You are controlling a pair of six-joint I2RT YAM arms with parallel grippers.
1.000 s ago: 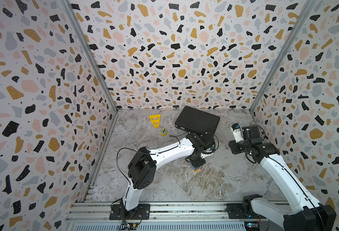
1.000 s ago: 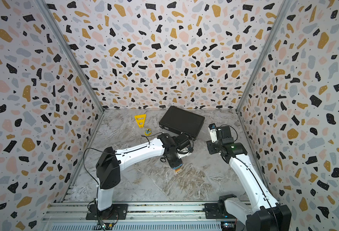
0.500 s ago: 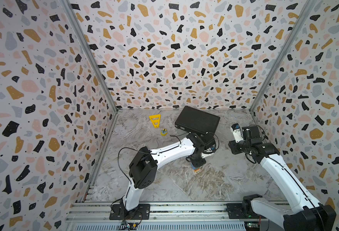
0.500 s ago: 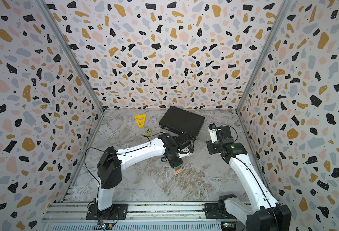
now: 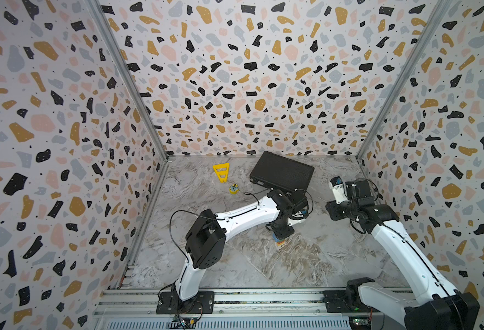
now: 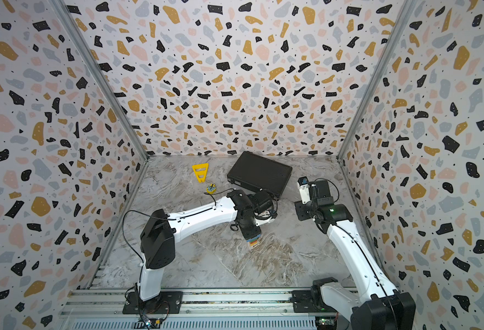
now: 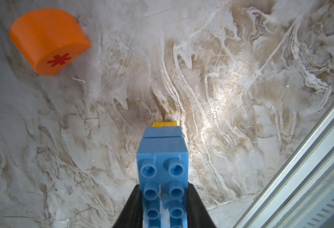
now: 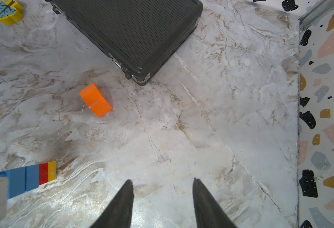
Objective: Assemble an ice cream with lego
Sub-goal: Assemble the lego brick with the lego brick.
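I will open my left gripper, because the lego stack's yellow lower edge [image 5: 281, 243] [image 7: 165, 124] touches the marble floor, studs up, so the stack would stay standing if released.
My left gripper [image 7: 163, 185] is shut on the sides of a lego stack [image 7: 163, 158] of blue bricks with a red and a yellow brick at its lower end. The stack [image 5: 280, 241] hangs under the gripper, yellow end down close to the marble floor, and shows in both top views [image 6: 253, 242] and in the right wrist view [image 8: 30, 178]. The orange half-round [image 7: 49, 41] with a red asterisk lies loose on the floor, apart from the stack [image 8: 96, 100]. My right gripper [image 8: 162, 179] is open over bare floor with nothing between its fingers.
A black ribbed case [image 5: 282, 171] lies at the back, close to the orange piece [image 8: 132, 29]. A yellow slotted triangle [image 5: 221, 171] and a small yellow round piece [image 5: 234, 189] sit at the back left. A metal rail [image 7: 300, 167] borders the floor.
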